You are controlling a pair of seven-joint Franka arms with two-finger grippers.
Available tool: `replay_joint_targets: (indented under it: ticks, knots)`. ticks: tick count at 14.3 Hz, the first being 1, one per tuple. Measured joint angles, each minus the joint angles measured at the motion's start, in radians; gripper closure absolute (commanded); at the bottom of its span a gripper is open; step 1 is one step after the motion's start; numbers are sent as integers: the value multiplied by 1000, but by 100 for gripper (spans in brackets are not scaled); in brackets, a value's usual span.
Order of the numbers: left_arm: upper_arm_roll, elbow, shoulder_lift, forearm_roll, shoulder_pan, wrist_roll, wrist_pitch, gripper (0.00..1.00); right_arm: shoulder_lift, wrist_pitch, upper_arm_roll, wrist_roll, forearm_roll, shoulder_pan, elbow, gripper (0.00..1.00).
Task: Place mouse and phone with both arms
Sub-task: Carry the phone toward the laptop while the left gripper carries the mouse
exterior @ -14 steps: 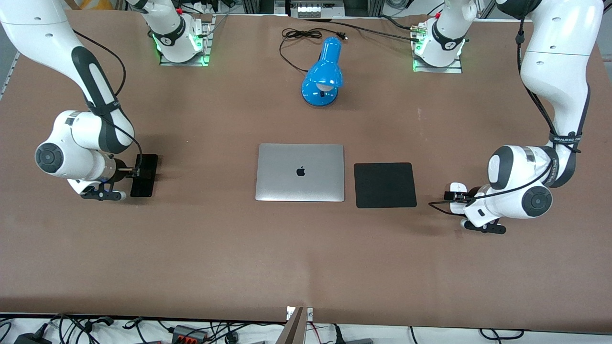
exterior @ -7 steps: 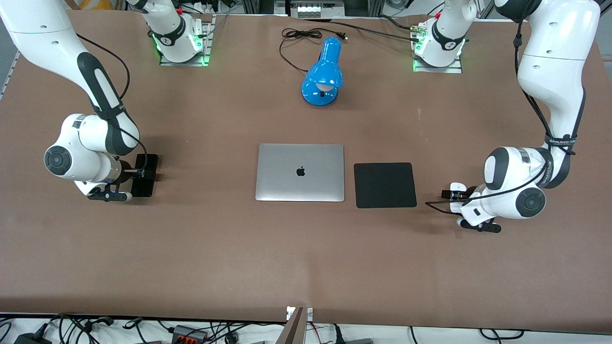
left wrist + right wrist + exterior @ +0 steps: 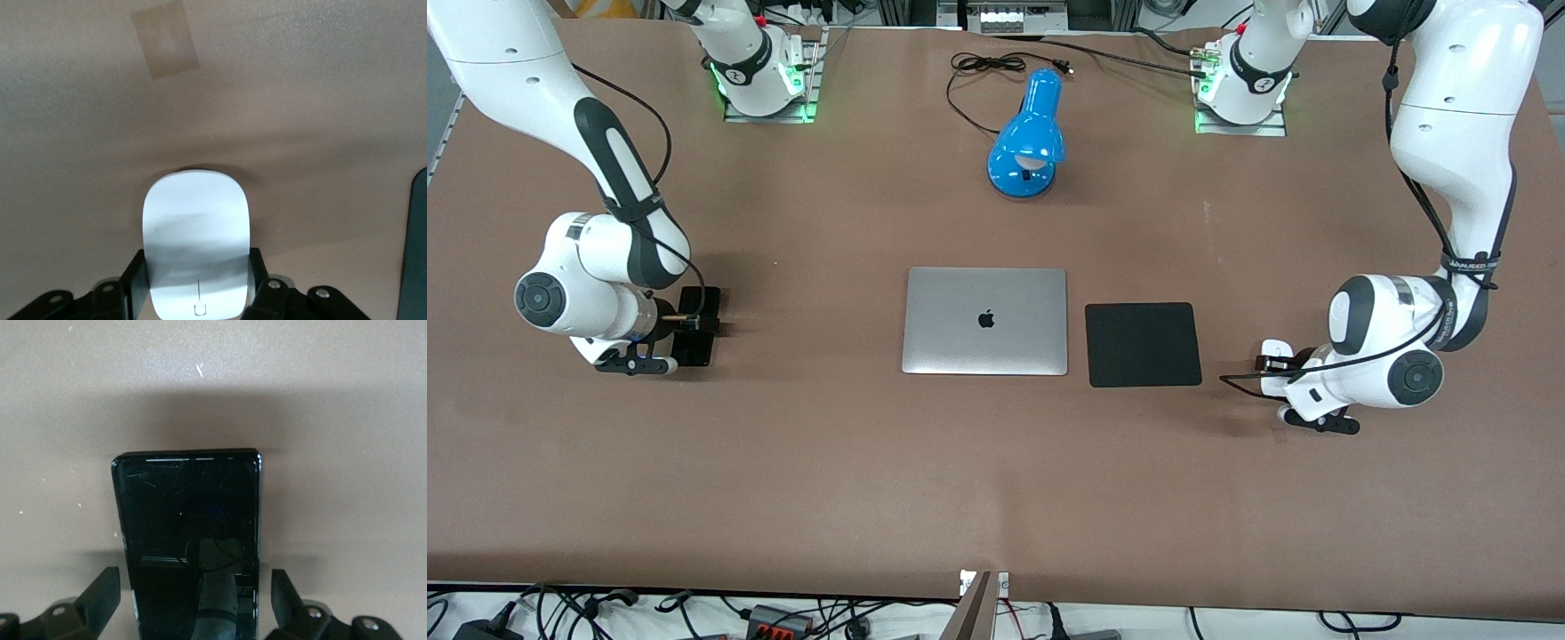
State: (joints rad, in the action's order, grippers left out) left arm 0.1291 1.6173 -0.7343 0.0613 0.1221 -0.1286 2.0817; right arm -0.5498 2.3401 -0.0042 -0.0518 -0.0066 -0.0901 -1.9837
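Note:
My right gripper's fingers are beside the phone's long sides, low over the table. I should close them now, as they would hold the phone.
The white oval mouse (image 3: 1277, 346) sits on the table toward the left arm's end, beside the black mouse pad. My left gripper (image 3: 1270, 358) is low at it. In the left wrist view, its fingers (image 3: 133, 280) press both sides of the mouse (image 3: 197, 220), so it is shut on the mouse. The black phone (image 3: 695, 353) lies flat toward the right arm's end. My right gripper (image 3: 693, 322) is low over it. In the right wrist view, its fingers (image 3: 103, 593) stand open on either side of the phone (image 3: 187, 513), with a gap showing.
A closed silver laptop (image 3: 985, 320) lies mid-table with the square black mouse pad (image 3: 1143, 344) beside it; the pad's edge shows in the left wrist view (image 3: 417, 253). A blue desk lamp (image 3: 1029, 138) and its cable (image 3: 987, 64) lie nearer the bases.
The right arm has shifted toward the table's middle and settled lower over the phone. The left arm has shifted slightly toward the mouse pad. Phone and mouse stay in place.

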Motion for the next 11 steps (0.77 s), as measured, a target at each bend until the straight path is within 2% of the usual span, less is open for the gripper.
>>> replay_joint_targets:
  ticks: [2, 4, 7, 9, 11]
  knots:
    - [1, -12, 3, 0, 1, -11, -1, 60, -3, 0, 0, -6, 0, 0, 0, 0]
    - [8, -36, 6, 0, -4, -13, -35, 54, -5, 0, 0, -8, 0, 0, 0, 0]
    - [37, -58, 7, 0, -33, 12, -80, 55, -6, -1, 0, -10, 0, 0, 0, 0]
    - [49, -60, 8, 0, -59, 55, -92, 55, -8, -1, 0, -10, 0, 0, -1, 14]
    - [61, -60, 8, -1, -94, 128, -96, 57, -8, -4, 0, -10, 0, 0, 0, 35]
